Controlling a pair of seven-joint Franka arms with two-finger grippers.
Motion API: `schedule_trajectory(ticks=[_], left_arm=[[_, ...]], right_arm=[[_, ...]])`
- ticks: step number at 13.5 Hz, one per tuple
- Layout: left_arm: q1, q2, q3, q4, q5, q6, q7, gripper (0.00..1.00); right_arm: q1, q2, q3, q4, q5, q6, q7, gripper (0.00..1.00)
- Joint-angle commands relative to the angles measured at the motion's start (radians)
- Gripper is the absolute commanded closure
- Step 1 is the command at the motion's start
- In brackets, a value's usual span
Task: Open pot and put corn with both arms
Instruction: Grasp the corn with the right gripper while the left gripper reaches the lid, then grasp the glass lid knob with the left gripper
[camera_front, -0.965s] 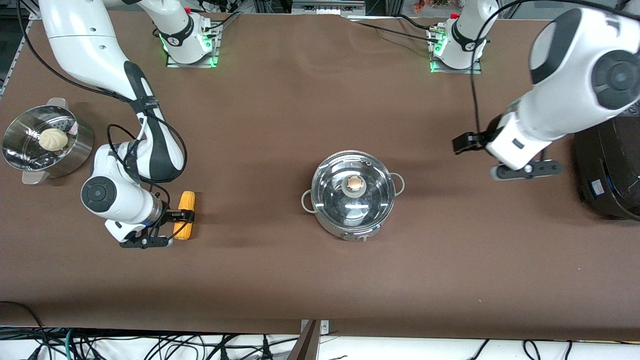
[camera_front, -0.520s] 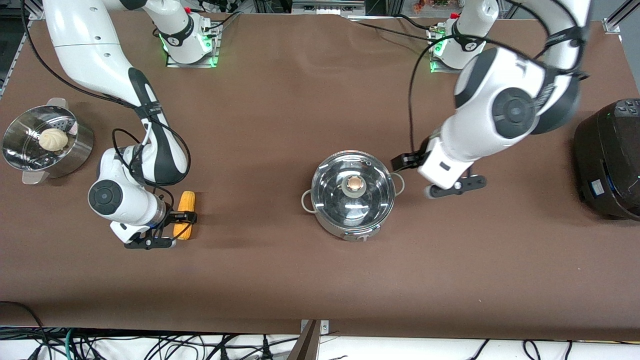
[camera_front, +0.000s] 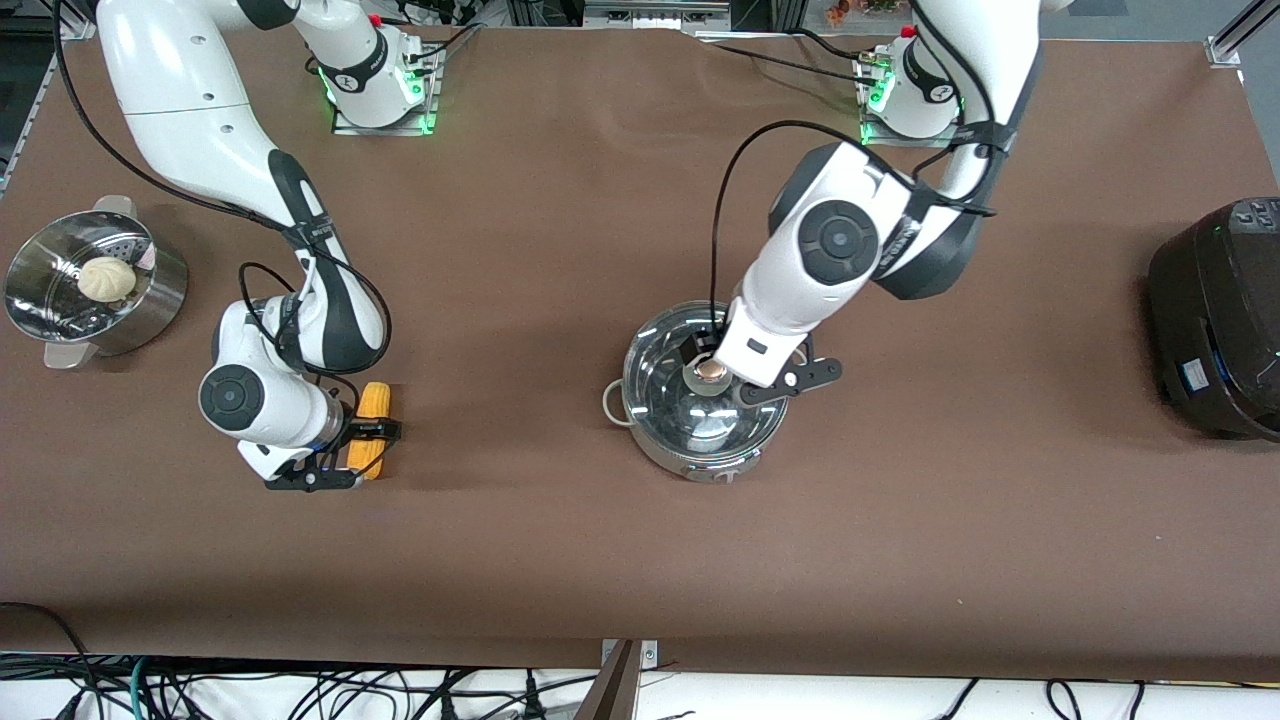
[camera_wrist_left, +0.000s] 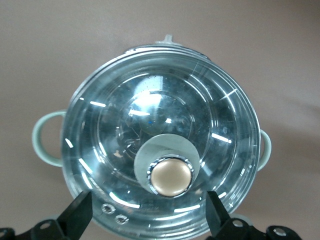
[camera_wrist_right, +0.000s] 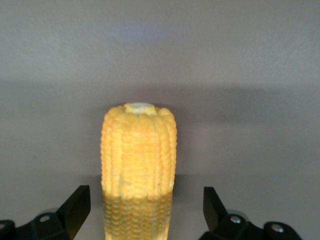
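Observation:
It isn't time to close yet: the round knob (camera_front: 711, 371) (camera_wrist_left: 171, 176) is ahead of my left gripper's spread fingers, and they would miss it if they closed now. My left gripper should first move down about 4 cm toward the knob, then close on it.
The shiny steel pot (camera_front: 697, 460) stands mid-table with its clear glass lid (camera_front: 680, 415) on; the round knob (camera_front: 711, 371) shows on top. My left gripper (camera_front: 768, 384) hangs open just above the lid. In the left wrist view the pot (camera_wrist_left: 47, 145) fills the frame, and the knob (camera_wrist_left: 171, 176) lies between and slightly ahead of the spread left gripper (camera_wrist_left: 149, 220). The yellow corn (camera_front: 373, 428) lies on the table toward the right arm's end. My right gripper (camera_front: 340, 472) is open at the cob's near end. In the right wrist view the corn (camera_wrist_right: 139, 160) lies between the open right gripper (camera_wrist_right: 142, 215).
A steel steamer pot (camera_front: 150, 315) with a pale bun (camera_front: 106, 278) stands at the table's edge at the right arm's end. A large black cooker (camera_front: 1215, 320) stands at the left arm's end. Brown table surface lies between the corn and the pot.
My left arm has swung from beside the black cooker to over the pot's lid. My right gripper has lowered toward the corn.

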Motion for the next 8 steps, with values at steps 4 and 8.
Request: schedule_trajectory(ticks=[4,8], left_arm=[[-0.06,0.098,0.017,0.102,0.093,0.009,-0.102,0.01],[-0.068,0.119,0.019,0.102,0.147,0.017,-0.111,0.07]], right_arm=[[0.0,-0.011,0.003,-0.021,0.02,0.011,0.003,0.0],[0.0,-0.012,0.003,-0.016,0.019,0.008,-0.003,0.23]])
